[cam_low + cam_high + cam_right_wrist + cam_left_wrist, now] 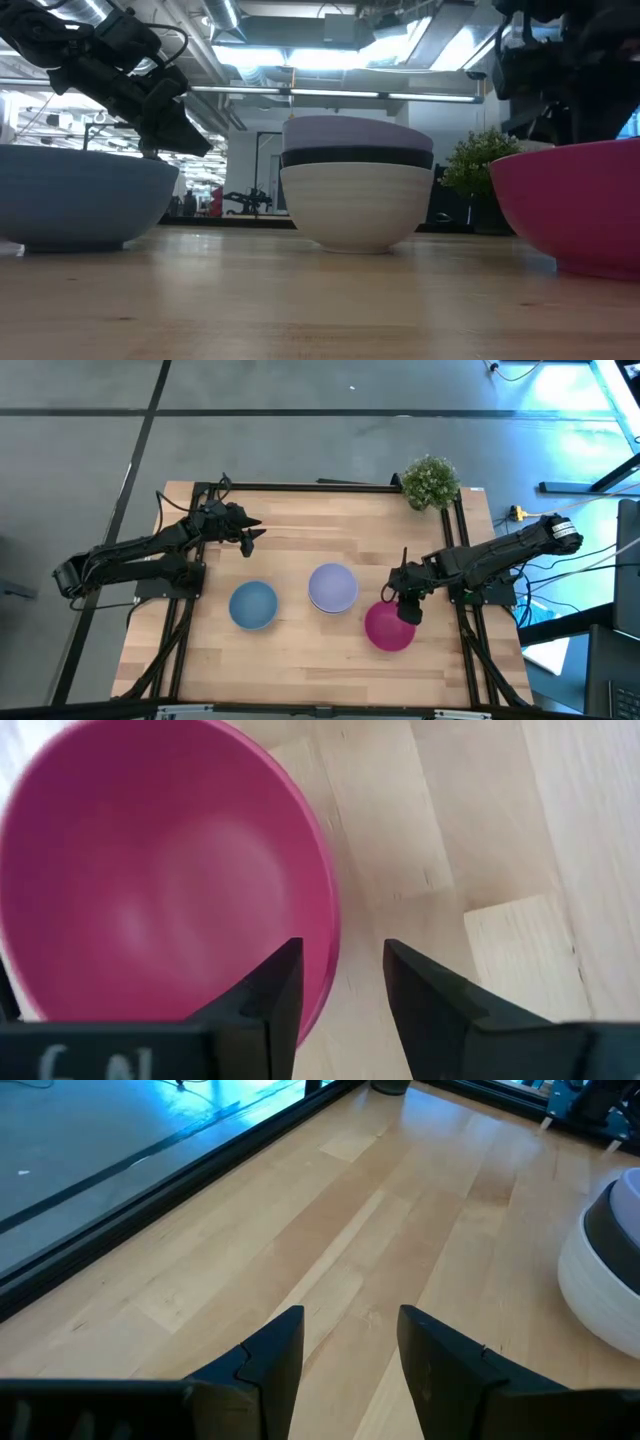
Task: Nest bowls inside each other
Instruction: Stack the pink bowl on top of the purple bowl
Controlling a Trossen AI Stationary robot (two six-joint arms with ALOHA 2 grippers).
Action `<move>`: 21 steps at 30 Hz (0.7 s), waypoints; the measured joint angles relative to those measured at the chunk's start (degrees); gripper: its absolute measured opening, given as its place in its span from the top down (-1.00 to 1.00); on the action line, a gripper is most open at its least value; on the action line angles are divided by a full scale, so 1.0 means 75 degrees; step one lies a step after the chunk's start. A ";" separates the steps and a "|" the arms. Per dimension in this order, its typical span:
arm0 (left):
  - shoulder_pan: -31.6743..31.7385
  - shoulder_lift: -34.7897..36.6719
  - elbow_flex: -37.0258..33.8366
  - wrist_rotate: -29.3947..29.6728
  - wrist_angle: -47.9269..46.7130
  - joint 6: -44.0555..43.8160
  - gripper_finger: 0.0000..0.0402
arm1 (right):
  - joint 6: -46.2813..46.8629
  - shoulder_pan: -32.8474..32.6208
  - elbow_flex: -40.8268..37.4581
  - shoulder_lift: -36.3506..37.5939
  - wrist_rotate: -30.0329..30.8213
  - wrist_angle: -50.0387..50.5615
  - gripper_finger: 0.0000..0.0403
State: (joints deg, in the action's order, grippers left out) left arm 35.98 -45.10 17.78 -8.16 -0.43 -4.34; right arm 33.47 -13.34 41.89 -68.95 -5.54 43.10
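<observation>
The right gripper grabs the magenta bowl by its rim [333, 945] next, to nest it inside the lavender bowl.
Three bowls sit nested at the table's middle: lavender [332, 587] on top, black [356, 157] under it and white [355, 205] at the bottom, standing on the wood. The blue bowl [253, 604] stands alone to their left, the magenta bowl [388, 626] to their right. My right gripper [343, 980] is open above the magenta bowl's rim [328, 920], on its far right side, with one finger over the inside and one over the outside. My left gripper [350, 1340] is open above bare wood, on the far side of the blue bowl.
A small green potted plant [431, 481] stands at the table's far right corner. A dark metal frame [330, 486] runs along the far edge and both sides. Bare wood [300, 670] lies between the bowls and the near edge.
</observation>
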 joint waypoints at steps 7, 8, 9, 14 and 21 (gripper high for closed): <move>0.0000 0.0003 0.0000 0.0000 0.0001 0.0000 0.21 | 0.0131 0.0003 -0.0241 -0.0003 -0.0070 -0.0184 0.40; -0.0002 0.0003 0.0000 0.0000 -0.0001 0.0000 0.21 | 0.0131 0.0003 -0.0263 -0.0003 -0.0072 -0.0193 0.43; -0.0002 0.0001 0.0000 0.0000 0.0001 0.0000 0.21 | 0.0131 0.0003 -0.0271 -0.0003 -0.0072 -0.0193 0.46; -0.0001 0.0002 0.0000 0.0000 0.0001 0.0000 0.21 | 0.0131 0.0003 -0.0274 -0.0003 -0.0075 -0.0306 0.75; 0.0001 0.0000 0.0000 0.0000 0.0001 0.0000 0.21 | 0.0327 0.0006 -0.0277 -0.0003 -0.0084 -0.0286 0.95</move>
State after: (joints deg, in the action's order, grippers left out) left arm 35.99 -45.10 17.78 -8.16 -0.43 -4.34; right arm 35.93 -13.30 39.81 -68.97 -6.17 40.95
